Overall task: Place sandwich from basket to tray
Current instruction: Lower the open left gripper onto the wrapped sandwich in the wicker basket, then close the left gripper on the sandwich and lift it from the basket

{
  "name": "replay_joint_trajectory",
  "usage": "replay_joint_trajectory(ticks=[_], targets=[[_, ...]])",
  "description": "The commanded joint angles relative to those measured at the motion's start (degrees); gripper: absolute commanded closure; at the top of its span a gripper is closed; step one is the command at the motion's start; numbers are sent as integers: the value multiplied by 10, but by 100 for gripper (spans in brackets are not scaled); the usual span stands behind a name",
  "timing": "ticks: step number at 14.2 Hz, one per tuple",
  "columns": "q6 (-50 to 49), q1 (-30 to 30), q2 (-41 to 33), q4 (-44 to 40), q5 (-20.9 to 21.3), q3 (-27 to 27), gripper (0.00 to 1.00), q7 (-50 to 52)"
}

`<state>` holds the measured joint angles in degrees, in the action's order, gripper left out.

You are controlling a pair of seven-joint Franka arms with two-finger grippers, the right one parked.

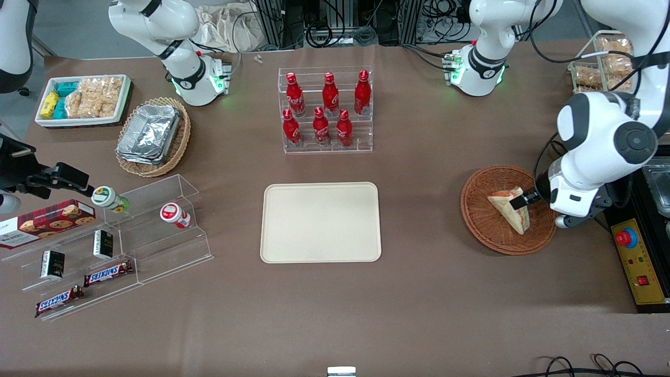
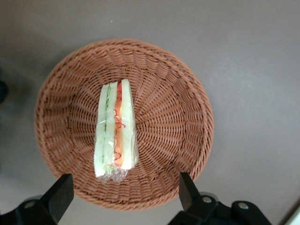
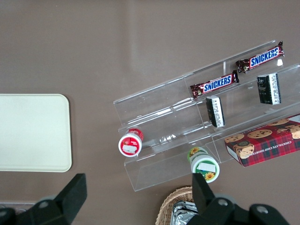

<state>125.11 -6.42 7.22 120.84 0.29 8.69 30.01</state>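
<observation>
Next, my gripper will grab the sandwich (image 1: pixel 509 210) by its narrow end to place it on the tray (image 1: pixel 320 222).
The sandwich (image 1: pixel 509 210) is a clear-wrapped wedge of pale bread with red-orange and green filling. It lies in the round reddish-brown wicker basket (image 1: pixel 484 222) toward the working arm's end of the table. My gripper (image 1: pixel 525 201) hovers above the basket, over its rim on the arm's side. In the left wrist view the sandwich (image 2: pixel 116 131) lies in the basket (image 2: pixel 173 117), and my gripper (image 2: pixel 124 191) is open and empty, its fingers (image 2: pixel 60 194) apart and short of the sandwich's end. The cream-beige tray (image 1: pixel 321 222) lies bare at the table's middle and also shows in the right wrist view (image 3: pixel 33 133).
A clear rack of red bottles (image 1: pixel 325 110) stands farther from the front camera than the tray. A yellow control box (image 1: pixel 638 262) sits beside the basket at the table's end. An acrylic snack shelf (image 1: pixel 115 241) and a tan basket of foil trays (image 1: pixel 152 135) lie toward the parked arm's end.
</observation>
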Motion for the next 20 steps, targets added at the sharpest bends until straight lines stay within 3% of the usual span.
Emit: replay_joint_trajectory(ticks=[1, 11, 12, 15, 16, 17, 20], targets=[[35, -5, 7, 26, -6, 1, 0, 16], [117, -17, 87, 45, -2, -6, 2, 33], [117, -17, 90, 44, -4, -6, 14, 38], [130, -15, 98, 41, -2, -6, 65, 96], [130, -15, 97, 41, -2, -6, 90, 101], [130, -15, 96, 40, -2, -6, 100, 102], [113, -15, 76, 18, -2, -4, 100, 132]])
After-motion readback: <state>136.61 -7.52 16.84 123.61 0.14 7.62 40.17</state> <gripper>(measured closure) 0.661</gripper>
